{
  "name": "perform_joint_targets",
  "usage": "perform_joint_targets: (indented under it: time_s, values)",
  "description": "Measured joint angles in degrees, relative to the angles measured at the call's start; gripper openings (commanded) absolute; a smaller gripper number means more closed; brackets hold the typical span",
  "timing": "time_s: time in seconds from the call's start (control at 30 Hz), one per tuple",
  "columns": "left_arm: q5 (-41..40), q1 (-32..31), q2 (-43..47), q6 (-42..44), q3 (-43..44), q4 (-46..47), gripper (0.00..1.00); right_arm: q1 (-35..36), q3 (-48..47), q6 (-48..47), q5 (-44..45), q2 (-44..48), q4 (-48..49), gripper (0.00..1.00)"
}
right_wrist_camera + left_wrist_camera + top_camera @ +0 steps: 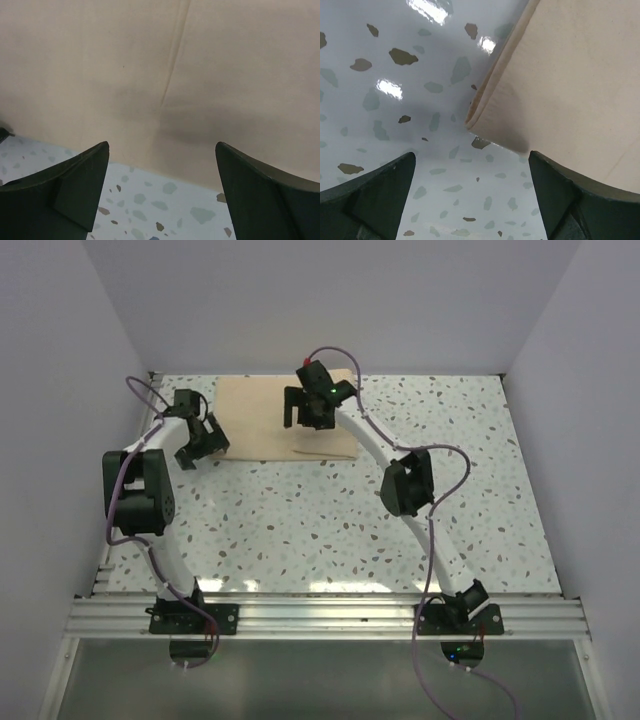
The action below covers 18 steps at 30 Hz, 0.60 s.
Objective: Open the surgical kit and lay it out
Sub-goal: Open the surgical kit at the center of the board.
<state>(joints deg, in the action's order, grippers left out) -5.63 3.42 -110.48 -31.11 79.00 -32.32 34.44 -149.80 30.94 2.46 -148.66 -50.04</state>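
Note:
I will pick up the wrap next with my right gripper by its near edge at the fold line. Then the folded cloth can be pulled open and flat.
The surgical kit shows as a flat beige cloth wrap [260, 415] lying at the back of the speckled table [300, 520]. My left gripper [193, 453] hovers at the wrap's near left corner. In the left wrist view that corner of the cloth [560, 75] lies just ahead of the left gripper [472, 162], which is open with only table between its fingers. My right gripper [302, 418] hangs over the wrap's right half. In the right wrist view it [162, 150] stands open above the near edge of the cloth [100, 75], where a fold line [172, 65] runs away from me.
White walls [90, 360] close in the table on the left, back and right. An aluminium rail [320, 618] with both arm bases runs along the near edge. The right arm's elbow [408, 482] hangs over the right half of the table.

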Motion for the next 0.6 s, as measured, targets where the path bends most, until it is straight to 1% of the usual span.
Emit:
perform_joint_targets:
  time_s: [0.1,0.17,0.33,0.4,0.43,0.47,0.53,0.57,0.6]
  values:
    - [0.59,-0.26,1.01,-0.46,-2.43,0.55,1.0,2.51,-1.03,-0.61,1.9,-3.08,0.17,0.86]
    - [0.87,-0.44,1.27,-0.87,-3.37,0.85,0.99,3.96,-1.68,-1.03,3.08,-4.98,0.11,0.85]
    - [1.33,-0.46,3.19,-1.46,-6.6,2.47,1.0,5.62,-1.68,-2.51,7.69,-6.69,-0.72,0.72]
    - [1.77,-0.46,3.91,-1.84,-7.89,3.04,1.0,5.29,-1.4,-2.99,9.53,-6.69,-1.42,0.63]
    - [2.21,-0.46,4.24,-2.16,-8.61,3.45,0.99,5.14,-1.07,-3.15,10.34,-6.69,-1.6,0.55]
    - [2.4,-0.46,4.33,-2.29,-8.98,3.63,1.0,5.01,-1.01,-3.23,10.82,-6.69,-1.88,0.41]
    - [2.71,-0.46,4.35,-2.34,-9.77,4.15,1.0,4.74,-0.92,-3.91,12.57,-6.69,-2.62,0.27]
    - [2.78,-0.46,4.35,-2.32,-10.08,4.33,1.0,4.57,-0.92,-4.09,13.09,-6.69,-2.82,0.14]
    - [2.93,-0.46,4.46,-2.32,-10.14,4.48,1.0,4.42,-0.92,-4.31,13.33,-6.69,-2.95,0.09]
